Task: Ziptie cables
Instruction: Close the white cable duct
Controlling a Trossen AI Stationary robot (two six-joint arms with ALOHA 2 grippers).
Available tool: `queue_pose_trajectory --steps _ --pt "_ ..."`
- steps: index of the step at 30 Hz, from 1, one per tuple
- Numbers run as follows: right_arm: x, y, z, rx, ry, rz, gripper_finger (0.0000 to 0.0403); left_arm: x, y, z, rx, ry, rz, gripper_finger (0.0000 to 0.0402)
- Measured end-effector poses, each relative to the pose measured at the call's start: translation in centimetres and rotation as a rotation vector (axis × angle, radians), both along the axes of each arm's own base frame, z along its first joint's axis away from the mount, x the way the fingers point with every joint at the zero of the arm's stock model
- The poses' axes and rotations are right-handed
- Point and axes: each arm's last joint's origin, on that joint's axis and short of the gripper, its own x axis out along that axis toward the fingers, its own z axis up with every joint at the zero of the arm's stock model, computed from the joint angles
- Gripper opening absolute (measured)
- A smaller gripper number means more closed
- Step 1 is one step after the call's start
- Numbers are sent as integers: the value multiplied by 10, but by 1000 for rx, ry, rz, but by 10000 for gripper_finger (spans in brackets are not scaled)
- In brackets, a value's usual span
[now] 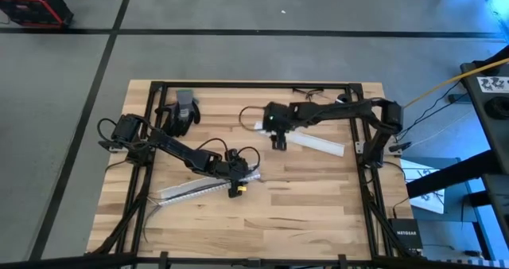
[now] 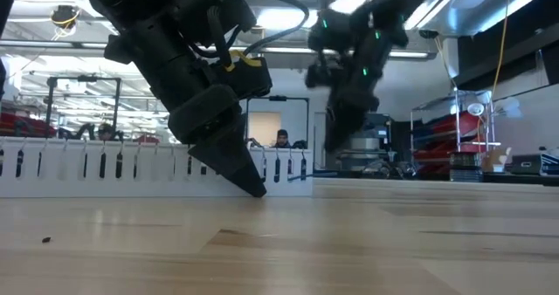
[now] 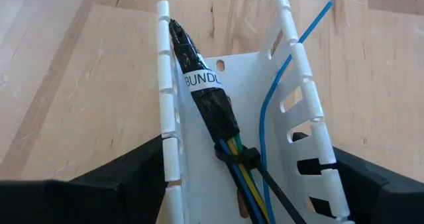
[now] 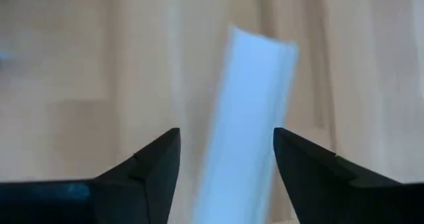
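I need to cover the cables in the slotted channel next, so my right gripper should take hold of the flat white piece (image 1: 314, 142) by its long side edge.
A white slotted channel (image 1: 203, 188) lies on the table's near left, and my left gripper (image 1: 238, 187) is open across its right end. Inside it lie the cables (image 3: 205, 105), a dark bundle wrapped in black tape with a white label. A black zip tie (image 3: 240, 156) goes round the bundle, and a loose blue wire (image 3: 278, 98) runs beside it. My right gripper (image 1: 278, 140) hangs open above the left end of a flat white strip (image 1: 314, 142) that lies farther back, one finger on either side of the strip (image 4: 255, 118), clear of it. My left gripper has the channel between its two fingers, one on the outside of each slotted side wall (image 3: 169, 151), near the channel's right end. The fingers slant down from the table's left and lie across the channel. The channel rests flat on the table.
A grey and black glove (image 1: 181, 114) lies at the far left. Thin loose wires (image 1: 308, 92) lie along the far edge. A black frame (image 1: 254, 85) borders the table. A yellow cord (image 1: 445, 84) runs off to the right. Bare wood lies in the near right.
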Motion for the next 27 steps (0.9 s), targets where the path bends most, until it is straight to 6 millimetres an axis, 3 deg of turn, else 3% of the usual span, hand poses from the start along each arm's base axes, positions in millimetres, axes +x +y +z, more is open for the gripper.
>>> queue_pose_trajectory --steps 5,12,17,22,27 --pt "-24 -21 -35 52 4 -57 212 0 0 0 -3 0 4 298" --pt "-45 -19 -65 65 -50 -63 160 0 0 0 -3 -2 4 298" --pt "-48 -17 -69 58 -45 -63 106 0 0 0 2 -7 -2 298" --pt "-48 -17 -70 70 -45 -59 16 1 0 1 -7 -20 7 298" --pt "-48 -13 -68 55 -41 -42 5 1 -1 4 -16 -23 15 298"
